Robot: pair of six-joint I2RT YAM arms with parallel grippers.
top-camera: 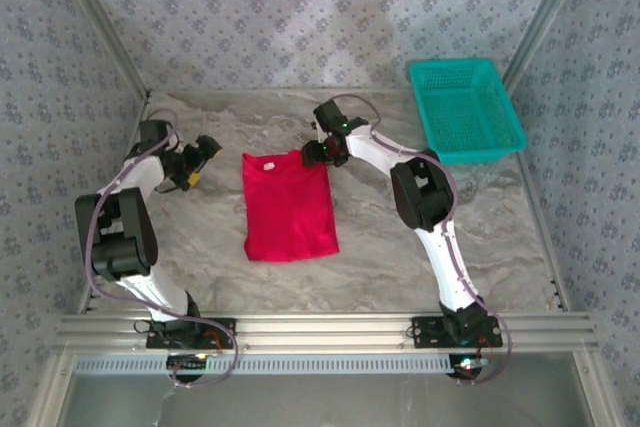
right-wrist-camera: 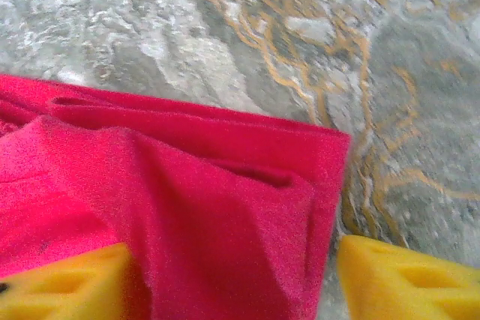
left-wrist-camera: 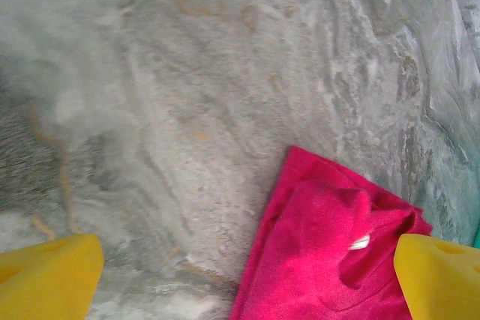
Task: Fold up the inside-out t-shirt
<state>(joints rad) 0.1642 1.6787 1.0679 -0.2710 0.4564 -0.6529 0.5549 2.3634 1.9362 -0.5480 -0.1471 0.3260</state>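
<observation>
The red t-shirt (top-camera: 288,205) needs to be folded evenly. My left gripper should next grab it by its free collar-end corner (top-camera: 249,160), opposite my right gripper's corner.
The red t-shirt (top-camera: 288,205) lies flat on the table as a narrow folded rectangle, its collar end toward the far side and its small white neck tag (left-wrist-camera: 360,243) showing. My left gripper (top-camera: 205,150) hovers to the left of the shirt's far left corner. It is wide open (left-wrist-camera: 244,284), its yellow fingertips (left-wrist-camera: 46,279) spread over the bare table and the shirt's edge (left-wrist-camera: 315,260). My right gripper (top-camera: 315,152) is at the shirt's far right corner. Its jaws stand open (right-wrist-camera: 236,284) astride the layered corner (right-wrist-camera: 225,207), and the right fingertip (right-wrist-camera: 409,279) is clear of the cloth.
A teal mesh basket (top-camera: 465,107) stands at the back right, apart from the shirt. The marbled tabletop (top-camera: 390,257) is bordered by patterned walls and a metal rail (top-camera: 320,329) at the near edge.
</observation>
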